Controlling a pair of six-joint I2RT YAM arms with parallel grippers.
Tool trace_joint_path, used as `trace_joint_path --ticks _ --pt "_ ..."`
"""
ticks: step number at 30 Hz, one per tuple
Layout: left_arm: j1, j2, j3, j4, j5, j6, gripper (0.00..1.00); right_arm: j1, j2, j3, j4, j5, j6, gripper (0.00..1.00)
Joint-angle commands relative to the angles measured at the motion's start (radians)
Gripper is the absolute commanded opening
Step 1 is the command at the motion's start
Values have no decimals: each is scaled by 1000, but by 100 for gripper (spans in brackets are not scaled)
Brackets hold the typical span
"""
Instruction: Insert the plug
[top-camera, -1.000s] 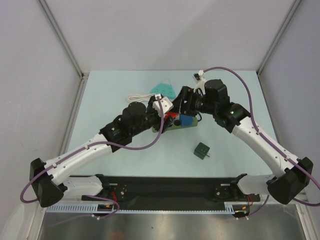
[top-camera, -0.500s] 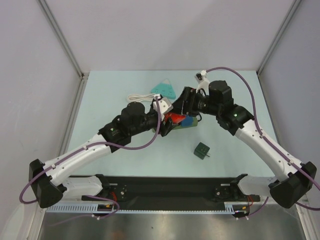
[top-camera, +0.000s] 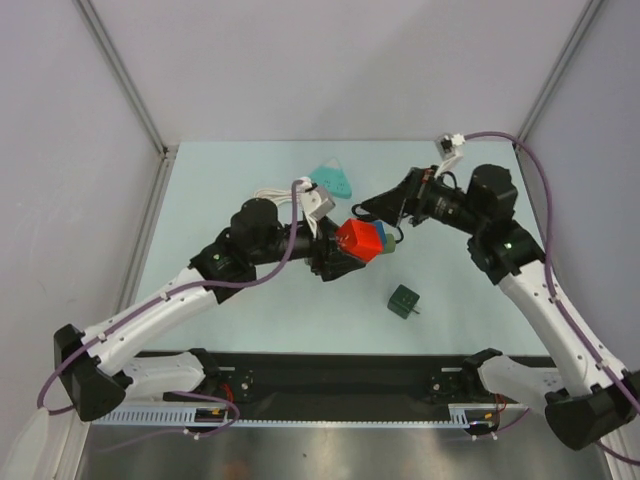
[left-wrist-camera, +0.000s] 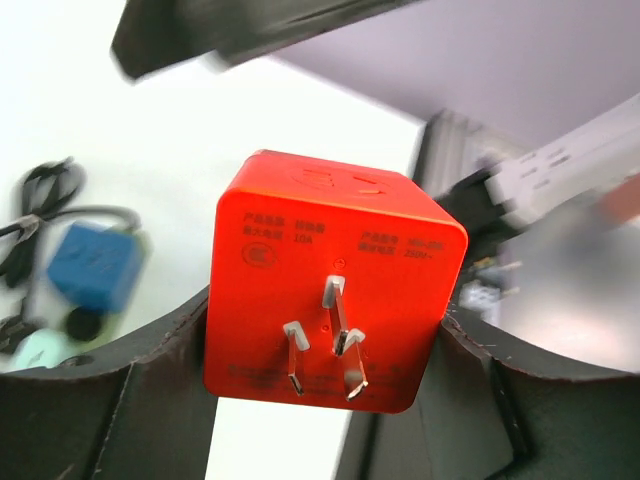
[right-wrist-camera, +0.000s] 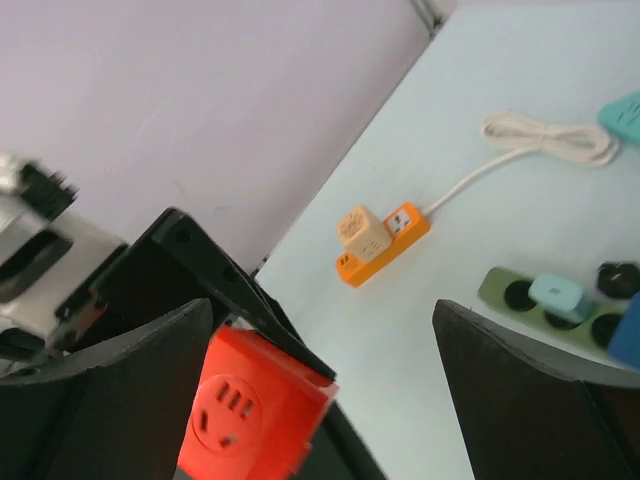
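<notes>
My right gripper will next grab the sides of the plug from opposite the prongs to insert the red cube plug (top-camera: 359, 240) (right-wrist-camera: 252, 408). This keeps the prongs free.
My left gripper (top-camera: 350, 248) is shut on the red cube plug (top-camera: 359, 240) and holds it in the air above the table's middle. In the left wrist view the plug (left-wrist-camera: 335, 290) sits between both fingers with its three metal prongs facing the camera. My right gripper (top-camera: 368, 209) is open and empty, just behind the plug. Its wrist view shows the plug's socket face (right-wrist-camera: 255, 415) beside its left finger (right-wrist-camera: 100, 390). The green power strip (right-wrist-camera: 520, 295) lies below, carrying a light-blue plug (right-wrist-camera: 558, 295) and a blue plug (right-wrist-camera: 625, 335).
An orange power strip with a beige cube adapter (right-wrist-camera: 380, 240) and a coiled white cable (top-camera: 275, 195) lie at the back left. A teal triangular piece (top-camera: 331, 180) lies behind. A dark green cube (top-camera: 404, 300) sits at the front right. The blue plug (top-camera: 384, 238) shows beside the red one.
The left gripper has moved the red plug to the right and a little to the front. The right arm has drawn back to the right, its gripper now off the plug.
</notes>
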Motion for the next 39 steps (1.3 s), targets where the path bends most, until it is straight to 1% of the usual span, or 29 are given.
trace_joint_path --ticks 1,2,3,4,5,6,9,11,14,16,17,18,22,24,25,27,28,31,32,33,36,38,39 --pt "91 -24 8 226 277 -245 0 -59 -125 -29 131 -86 -100 100" --pt "105 -24 -5 348 310 -299 0 -64 -148 -44 153 -91 -106 100" --pt "119 -20 -17 410 343 -400 0 -66 -176 -67 231 -94 -106 100" --pt "136 -16 -35 520 380 -445 0 -61 -222 -92 281 -100 -88 100" --pt "139 -13 -37 567 396 -485 0 -60 -250 -157 336 -118 -69 100" --pt "141 2 -36 605 410 -543 0 -55 -271 -191 458 -123 -49 100" --pt "141 26 -17 739 462 -636 0 -11 -320 -294 641 -112 12 100" --pt "139 40 -23 837 471 -673 0 38 -310 -302 661 -108 -8 100" --pt "138 72 -8 878 494 -700 0 95 -290 -297 695 -107 -28 100" --pt "136 88 -16 934 517 -750 0 115 -282 -293 707 -94 -43 100" --pt "138 103 -17 1001 522 -772 0 124 -276 -287 695 -69 -51 100" --pt "138 109 -19 1024 525 -805 0 132 -264 -282 689 -60 -57 100" --pt "133 126 -20 1052 528 -818 0 152 -230 -282 717 -42 -43 100" --pt "131 126 -23 1050 526 -816 0 170 -215 -294 759 -31 -35 100" --pt "131 128 -23 1049 529 -815 0 178 -212 -302 776 -28 -26 97" --pt "131 132 -22 1049 531 -813 0 189 -201 -305 813 -25 -23 88" --pt "131 132 -19 1047 531 -813 0 200 -190 -308 822 -19 -11 76" --pt "131 145 -11 1037 529 -810 0 220 -158 -297 835 -9 -6 57" --pt "131 146 -10 1032 526 -806 0 224 -152 -287 814 3 -2 56" --pt "130 148 -10 1026 528 -798 1 227 -147 -281 797 15 -3 56" --pt "131 142 -17 997 516 -767 0 240 -144 -265 718 80 -22 59" --pt "130 138 -20 982 508 -747 0 243 -149 -258 672 107 -34 71" --pt "131 138 -11 936 506 -735 0 243 -152 -251 649 118 -37 75"
